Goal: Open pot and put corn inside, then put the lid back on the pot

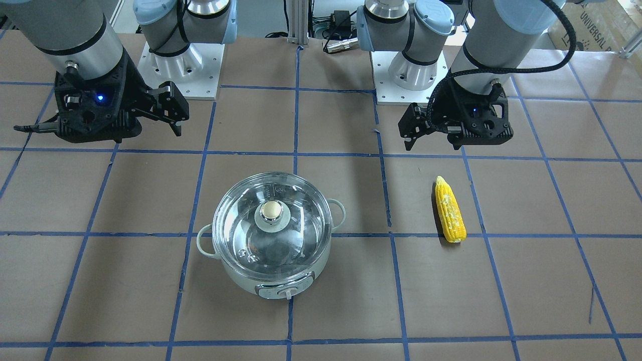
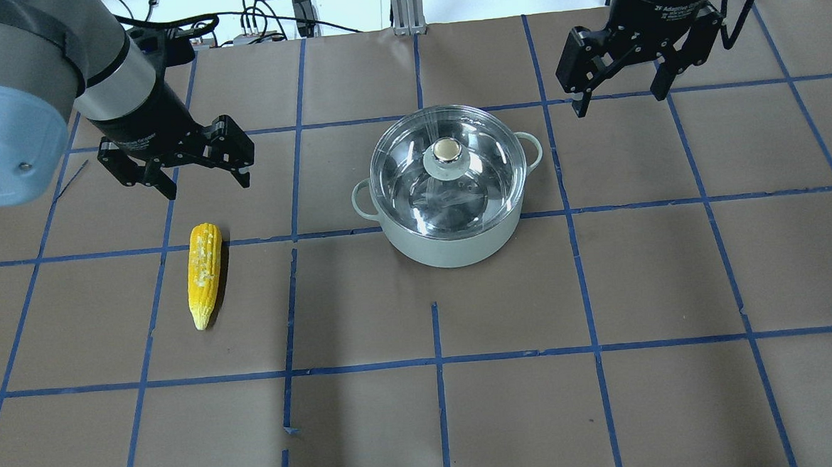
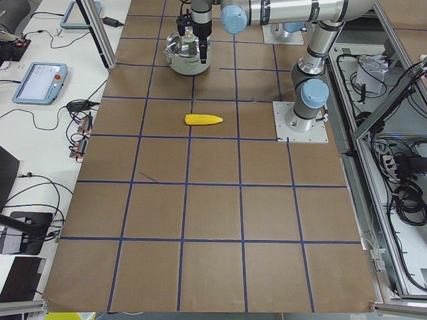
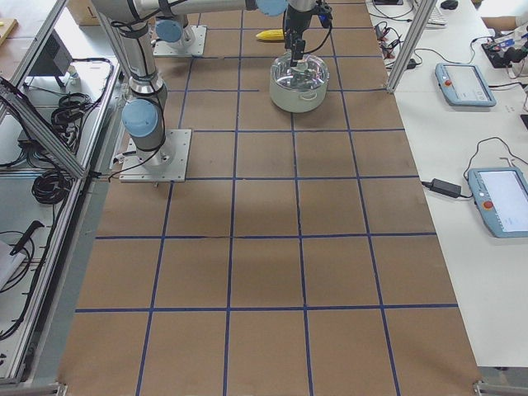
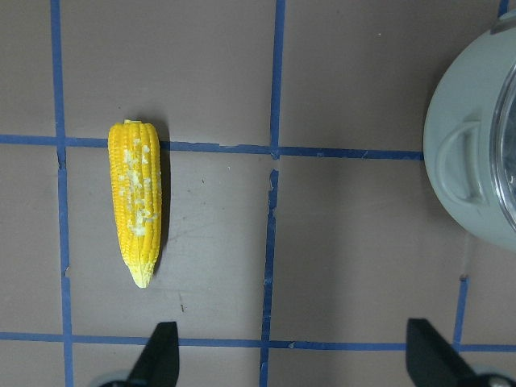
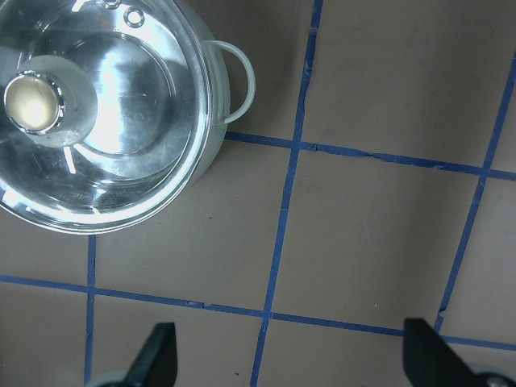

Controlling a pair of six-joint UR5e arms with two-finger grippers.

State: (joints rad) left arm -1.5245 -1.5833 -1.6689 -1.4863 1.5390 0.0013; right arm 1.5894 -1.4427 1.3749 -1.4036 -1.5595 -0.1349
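Observation:
My left gripper should take hold of the corn (image 1: 455,226) by its middle next, so the corn can go inside the pot (image 1: 274,234).
The pale mint-white pot (image 2: 452,249) stands mid-table with its clear glass lid (image 2: 474,188) on it and the beige knob (image 2: 446,149) on top. It also shows in the front view (image 1: 273,278). The yellow corn (image 2: 204,273) lies flat on the table to the pot's left, pointed end toward the robot. My left gripper (image 2: 207,184) hovers open and empty high above the table, near the corn (image 5: 137,201). My right gripper (image 2: 619,102) hovers open and empty to the right of and nearer the robot than the pot. The right wrist view shows the lid (image 6: 129,145) at its upper left.
Brown paper with a blue tape grid covers the table (image 2: 609,394). Both arm bases (image 1: 406,75) stand at the robot's edge. Cables and an aluminium post (image 2: 404,6) lie past the far edge. Tablets (image 4: 462,82) sit on the side benches.

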